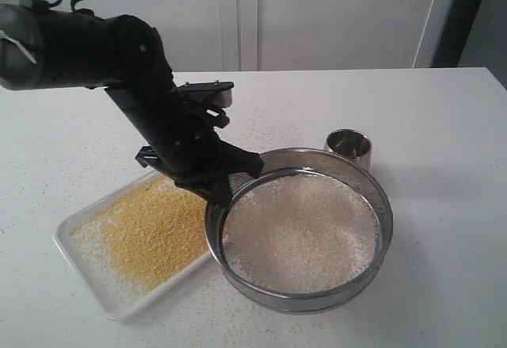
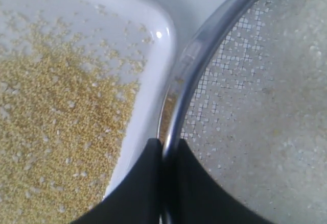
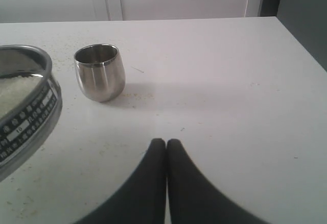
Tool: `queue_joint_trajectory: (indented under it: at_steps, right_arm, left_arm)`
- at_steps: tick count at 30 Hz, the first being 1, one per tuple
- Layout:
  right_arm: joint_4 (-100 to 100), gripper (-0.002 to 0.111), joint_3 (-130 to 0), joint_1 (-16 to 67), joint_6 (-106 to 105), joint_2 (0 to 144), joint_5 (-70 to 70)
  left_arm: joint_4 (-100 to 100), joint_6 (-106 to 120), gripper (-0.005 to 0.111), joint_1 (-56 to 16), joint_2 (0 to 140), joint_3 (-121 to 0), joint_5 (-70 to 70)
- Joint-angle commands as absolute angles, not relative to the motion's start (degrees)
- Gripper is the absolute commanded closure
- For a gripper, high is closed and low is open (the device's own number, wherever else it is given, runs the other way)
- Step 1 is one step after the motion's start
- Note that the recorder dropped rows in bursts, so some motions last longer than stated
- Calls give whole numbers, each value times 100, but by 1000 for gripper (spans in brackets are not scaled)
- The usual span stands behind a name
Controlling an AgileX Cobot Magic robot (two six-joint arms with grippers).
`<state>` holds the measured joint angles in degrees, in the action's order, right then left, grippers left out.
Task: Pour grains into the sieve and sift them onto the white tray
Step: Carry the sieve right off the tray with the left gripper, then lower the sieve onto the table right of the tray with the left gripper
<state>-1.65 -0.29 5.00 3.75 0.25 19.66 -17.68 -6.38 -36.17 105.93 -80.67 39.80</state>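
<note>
The sieve's lower edge [image 1: 297,310] hangs above the table beside the tray [image 1: 79,257], so the left gripper should keep holding the sieve. It should first move about 9 cm to the right, away from the tray, and lower the sieve about 5 cm onto the table, then let go.
The round steel sieve [image 1: 380,205] is held up, tilted, above the table's middle, partly over the right end of the white tray [image 1: 79,257]. Whitish rice-like grains [image 1: 301,229] cover its mesh, and yellow grains [image 1: 154,229] lie heaped on the tray. My left gripper [image 1: 224,193] is shut on the sieve's left rim [image 2: 196,63], one finger inside and one outside the wall. In the left wrist view the tray corner [image 2: 163,35] lies just beside the rim. My right gripper [image 3: 166,141] is shut on nothing, over bare table to the right of the sieve [image 3: 30,114]; it does not show in the exterior view.
A small rounded steel cup [image 1: 349,147] stands upright just behind the sieve's right side; the right wrist view shows the cup [image 3: 100,72] too. Stray grains dot the white tabletop around the tray and sieve. A wall with panel seams runs behind the table.
</note>
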Motion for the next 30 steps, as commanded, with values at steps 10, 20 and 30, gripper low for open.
queue_joint_trajectory:
  at_steps: [10,20,30]
  right_arm:
    - [-177,108,0,468,374,0,1922]
    - [-177,108,0,468,374,0,1922]
    - [-177,108,0,468,374,0,1922]
  left_arm:
    - [-1203,-1230,107,-4414,11283,-9086,4214]
    - [-1134,-1332,107,-4629,11775,-9542,4265]
    - [-936,-1332,107,-4637,11944,-9607,4290]
